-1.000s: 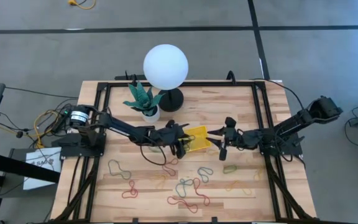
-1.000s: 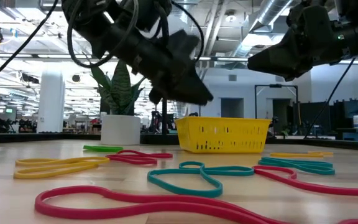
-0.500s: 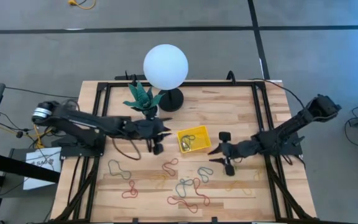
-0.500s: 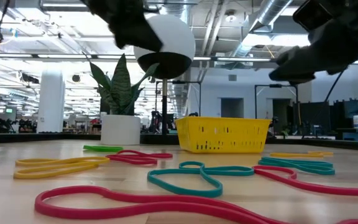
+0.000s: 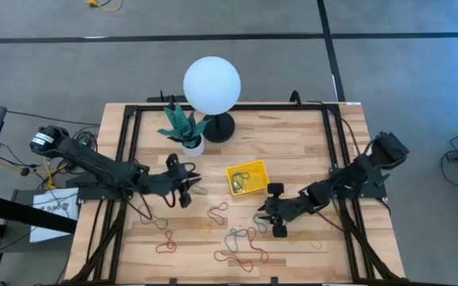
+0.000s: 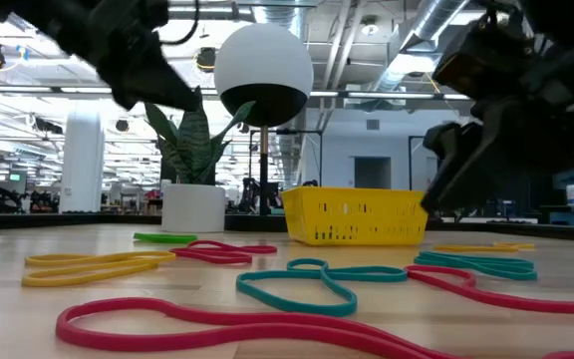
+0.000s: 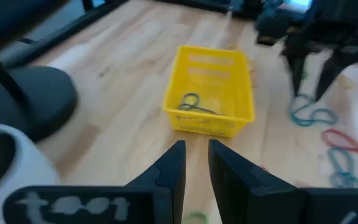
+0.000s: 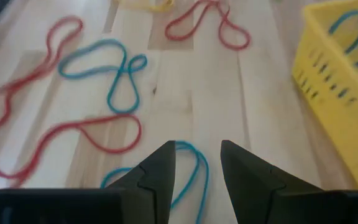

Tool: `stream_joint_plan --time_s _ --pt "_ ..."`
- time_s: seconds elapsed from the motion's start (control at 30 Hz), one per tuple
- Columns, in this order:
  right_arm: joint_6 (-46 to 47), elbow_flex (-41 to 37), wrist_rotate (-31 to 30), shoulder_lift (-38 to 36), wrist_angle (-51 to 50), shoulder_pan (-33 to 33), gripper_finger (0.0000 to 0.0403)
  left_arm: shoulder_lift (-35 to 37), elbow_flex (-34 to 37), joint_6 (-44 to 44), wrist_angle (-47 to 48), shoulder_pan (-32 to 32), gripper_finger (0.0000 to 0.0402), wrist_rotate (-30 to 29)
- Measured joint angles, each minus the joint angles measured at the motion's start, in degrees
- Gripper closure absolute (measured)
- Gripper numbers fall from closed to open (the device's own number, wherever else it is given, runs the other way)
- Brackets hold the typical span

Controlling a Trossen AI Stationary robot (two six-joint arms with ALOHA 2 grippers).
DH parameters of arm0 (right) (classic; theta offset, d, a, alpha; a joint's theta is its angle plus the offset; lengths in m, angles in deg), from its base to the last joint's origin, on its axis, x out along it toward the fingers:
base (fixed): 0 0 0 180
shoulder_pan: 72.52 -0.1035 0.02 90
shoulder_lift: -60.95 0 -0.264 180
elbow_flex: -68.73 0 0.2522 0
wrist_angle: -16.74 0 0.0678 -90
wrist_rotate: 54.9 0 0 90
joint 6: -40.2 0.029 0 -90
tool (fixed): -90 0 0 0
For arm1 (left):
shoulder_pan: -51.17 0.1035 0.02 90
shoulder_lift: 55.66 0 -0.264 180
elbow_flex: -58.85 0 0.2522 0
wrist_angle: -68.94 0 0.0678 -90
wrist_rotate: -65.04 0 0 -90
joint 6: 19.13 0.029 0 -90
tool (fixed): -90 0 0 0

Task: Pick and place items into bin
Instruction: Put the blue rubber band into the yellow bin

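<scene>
My right gripper grabs the rubber band by its rounded bend next, to place the teal rubber band into the yellow bin (image 5: 246,176).
The yellow bin (image 5: 246,176) sits mid-table and holds a few bands, one teal (image 7: 191,102). Rubber bands in red, teal, yellow and green lie loose on the wood toward the near edge (image 5: 235,238). My left gripper (image 5: 196,185) hovers left of the bin, narrowly open and empty, with its fingers aimed at the bin (image 7: 211,90). My right gripper (image 5: 265,216) is open just near-right of the bin, hanging above a teal band (image 8: 188,168). In the low view its fingers (image 6: 441,194) stand clear of the tabletop.
A white plant pot (image 5: 191,144) and a globe lamp on a black base (image 5: 211,86) stand at the far side, left of the bin. A black frame (image 5: 328,151) edges the work area. More red bands (image 8: 92,134) lie around the teal one.
My left gripper has pulled back from over the bin toward the table's left. My right gripper has moved from the bin's right side toward the near edge and down, ending over the teal bands. The bin and the bands on the table have stayed in place.
</scene>
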Motion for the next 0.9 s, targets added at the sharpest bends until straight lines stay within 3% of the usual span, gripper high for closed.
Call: stream_joint_plan --time_s 0.2,0.5,0.6,0.73,0.9 --pt "1.41 1.26 0.28 4.28 0.11 -0.02 0.0281 0.00 7.59 -1.47 -9.94 -1.87 0.0344 0.03" --pt "4.44 1.40 0.09 10.01 6.48 1.91 0.0284 0.00 8.39 1.37 -11.40 -3.39 0.0344 0.24" --pt "4.34 1.40 1.59 10.53 7.73 2.29 0.0310 0.00 8.39 1.51 -11.34 -3.79 0.0344 0.25" --pt "1.21 1.38 2.28 10.28 7.59 1.81 0.0383 0.00 8.39 1.55 -11.34 -4.36 0.0344 0.15" --pt "-4.32 0.93 1.53 8.19 13.52 0.21 0.0393 0.00 8.39 1.51 -11.23 -5.24 0.0344 0.11"
